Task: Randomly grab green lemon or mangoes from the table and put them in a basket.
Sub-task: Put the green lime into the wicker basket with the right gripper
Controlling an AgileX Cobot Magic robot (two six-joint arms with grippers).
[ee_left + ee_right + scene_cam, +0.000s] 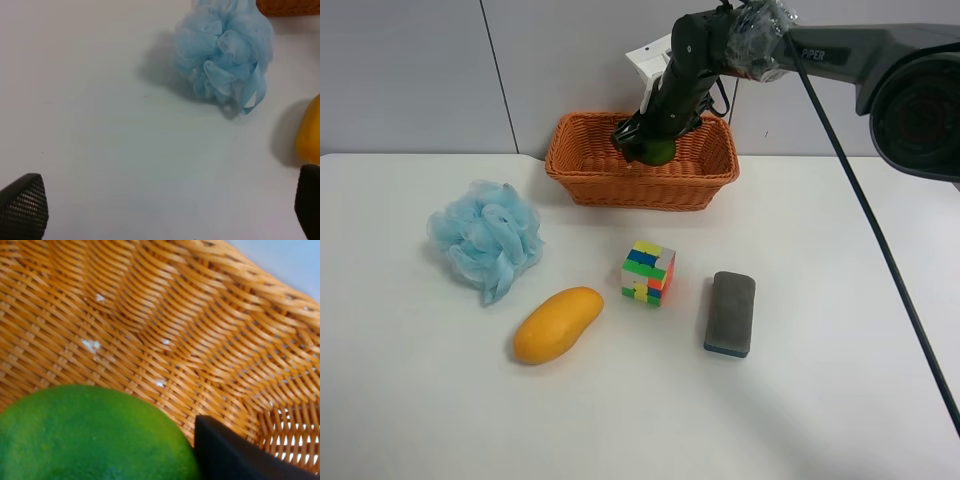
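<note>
My right gripper will release the green lemon, because the green lemon's lower edge [654,160] is inside the wicker basket, below the basket's back rim. The lemon would rest there.
My right gripper [648,138] is shut on the dark green lime [655,152] and holds it inside the orange-brown wicker basket [640,192] at the back of the white table [420,400], just above its floor. The right wrist view shows the lime [90,435] close up over the basket weave [200,340], with one black finger [235,455] beside it. The orange-yellow mango [557,324] lies on the table in front, and its end shows in the left wrist view [309,135]. My left gripper [165,210] is open and empty above the table, and out of the exterior view.
A light blue mesh bath pouf [485,238] sits left of the basket and also shows in the left wrist view [225,50]. A coloured puzzle cube [649,272] and a grey block with a blue base [730,313] lie right of the mango.
</note>
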